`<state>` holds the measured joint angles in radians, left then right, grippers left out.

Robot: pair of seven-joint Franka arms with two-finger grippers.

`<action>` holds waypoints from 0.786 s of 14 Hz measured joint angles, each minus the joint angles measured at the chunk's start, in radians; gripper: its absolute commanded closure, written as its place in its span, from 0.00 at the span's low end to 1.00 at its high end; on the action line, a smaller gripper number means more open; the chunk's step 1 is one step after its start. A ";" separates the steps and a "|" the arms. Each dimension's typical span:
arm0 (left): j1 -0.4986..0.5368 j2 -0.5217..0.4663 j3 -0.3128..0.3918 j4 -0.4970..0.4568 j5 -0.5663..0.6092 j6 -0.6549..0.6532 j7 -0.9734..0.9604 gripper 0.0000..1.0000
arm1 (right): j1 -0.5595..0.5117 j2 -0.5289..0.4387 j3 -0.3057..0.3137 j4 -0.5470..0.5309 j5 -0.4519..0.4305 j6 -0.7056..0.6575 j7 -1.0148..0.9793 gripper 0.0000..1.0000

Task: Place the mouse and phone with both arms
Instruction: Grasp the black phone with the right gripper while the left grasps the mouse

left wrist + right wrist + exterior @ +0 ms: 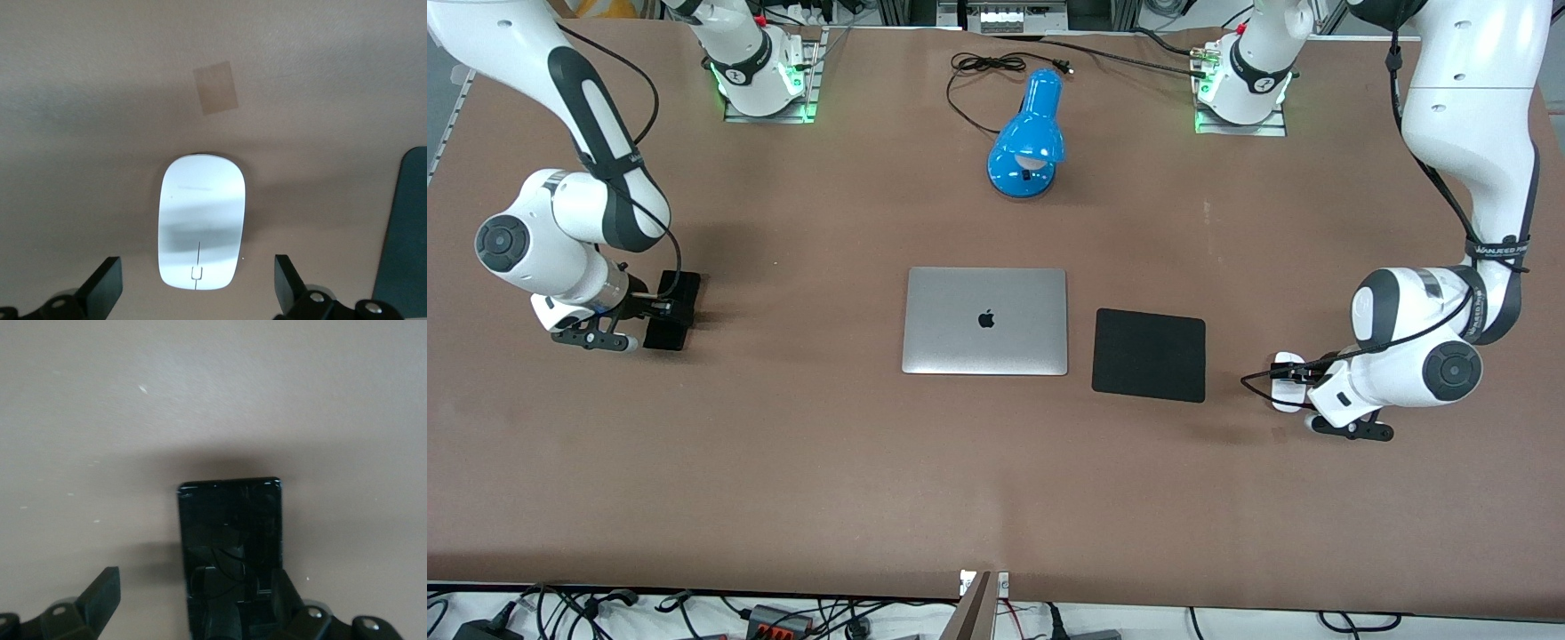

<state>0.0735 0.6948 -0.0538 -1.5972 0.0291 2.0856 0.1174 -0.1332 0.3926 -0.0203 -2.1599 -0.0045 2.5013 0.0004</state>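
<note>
My left gripper's fingers are still too high above the white mouse point(201, 221) to close, so the gripper should lower about 4 cm first, then close on the mouse.
The white oval mouse point(202, 230) lies flat on the brown table between the spread fingers point(103, 288) of my left gripper point(195, 288), which is open and does not touch it. From the front, that mouse point(1286, 401) sits at the left arm's end of the table, under the left gripper point(1294, 378). The black phone point(230, 527) lies flat under my right gripper point(193, 597), which is open; one finger point(288, 590) stands over the phone's long edge, the other well off to the side. The phone point(673, 311) is at the right arm's end, below the right gripper point(656, 308).
A closed silver laptop point(984, 321) lies mid-table with a black mouse pad point(1149, 355) beside it toward the left arm's end; the pad's edge point(403, 233) shows near the mouse. A blue desk lamp point(1027, 142) and its cable point(996, 64) sit farther from the camera.
</note>
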 measured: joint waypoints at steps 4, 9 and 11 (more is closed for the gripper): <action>0.002 0.026 0.001 0.000 0.001 0.030 0.007 0.00 | -0.014 0.057 -0.004 0.002 0.000 0.009 0.011 0.00; 0.002 0.039 0.001 0.000 0.001 0.036 0.007 0.00 | -0.014 0.066 -0.008 0.005 0.000 0.012 0.012 0.00; 0.003 0.044 0.001 0.000 0.001 0.042 0.008 0.00 | -0.014 0.066 -0.008 0.005 0.000 0.011 0.012 0.00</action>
<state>0.0761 0.7386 -0.0526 -1.5972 0.0304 2.1271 0.1249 -0.1470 0.4587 -0.0281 -2.1546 -0.0045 2.5120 0.0127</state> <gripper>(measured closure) 0.000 0.000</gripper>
